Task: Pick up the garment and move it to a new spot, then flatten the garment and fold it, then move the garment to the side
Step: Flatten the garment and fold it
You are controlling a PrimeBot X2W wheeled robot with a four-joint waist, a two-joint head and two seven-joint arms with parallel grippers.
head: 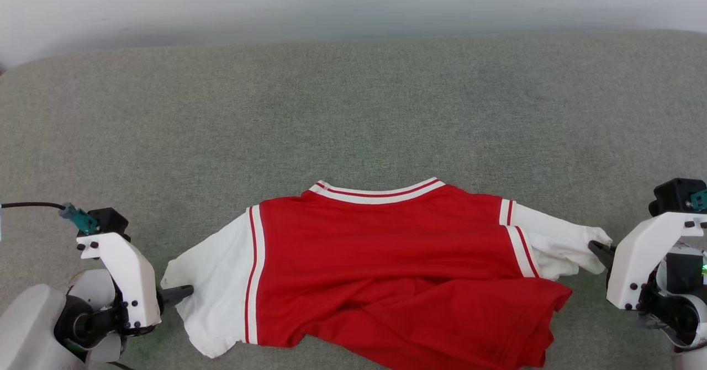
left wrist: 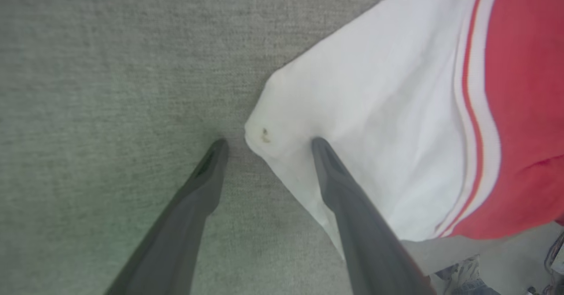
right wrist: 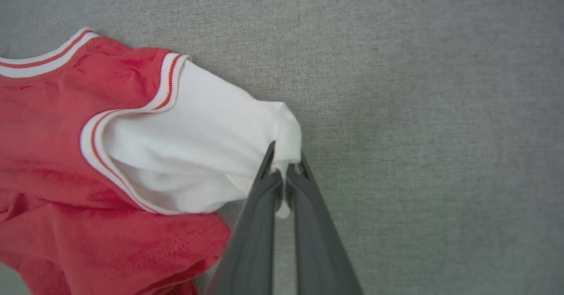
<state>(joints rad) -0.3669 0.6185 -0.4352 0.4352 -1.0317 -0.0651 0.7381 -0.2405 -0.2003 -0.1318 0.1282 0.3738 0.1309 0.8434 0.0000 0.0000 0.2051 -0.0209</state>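
The white sleeve (head: 222, 267) is lying flat, so my left gripper should take hold of the sleeve's outer corner (head: 170, 278) next.
The garment (head: 386, 259) lies spread on the grey surface, red body up with its striped collar at the far side; its print is hidden. The lower body is rumpled and bunched toward the right. My left gripper (head: 179, 292) is open at the corner of the white left sleeve (left wrist: 374, 110). That corner sits between the tips of the gripper (left wrist: 269, 144), and one finger (left wrist: 348, 207) lies over the cloth. My right gripper (head: 597, 248) is shut on the outer edge of the white right sleeve (right wrist: 211, 145), pinching a fold at the tips (right wrist: 284, 165).
A grey fabric surface (head: 353, 110) stretches wide behind and beside the garment, with a pale wall (head: 353, 0) at the back. In the left wrist view the surface's near edge (left wrist: 462, 244) shows at lower right, with floor clutter beyond it.
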